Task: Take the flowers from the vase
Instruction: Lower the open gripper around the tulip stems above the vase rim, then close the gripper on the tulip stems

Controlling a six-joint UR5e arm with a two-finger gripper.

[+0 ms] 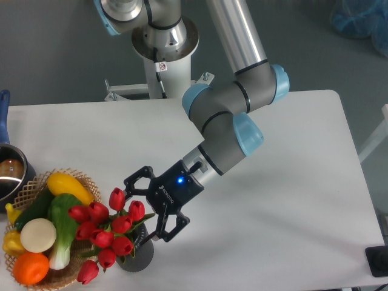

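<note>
I will hold the flowers by their green stems with my gripper next, to pick the flowers (109, 227) out of the vase (136, 257).
The flowers (109, 227), a bunch of red tulip buds with green stems, stand in the vase (136, 257), a short dark ribbed cylinder near the table's front edge. The buds lean left over the basket. My gripper (147, 210) is open, its black fingers spread wide. One finger (134, 179) is above the buds and the other finger (171, 229) is just right of the vase mouth. The jaws straddle the stems and right-hand buds without closing on them. The stems inside the vase are hidden.
A wicker basket (85, 179) with vegetables and fruit sits at the front left, touching the flowers' left side. A metal pot (10, 176) with a blue handle is at the left edge. The arm's base (163, 42) stands at the back. The white table (291, 212) stretches right.
</note>
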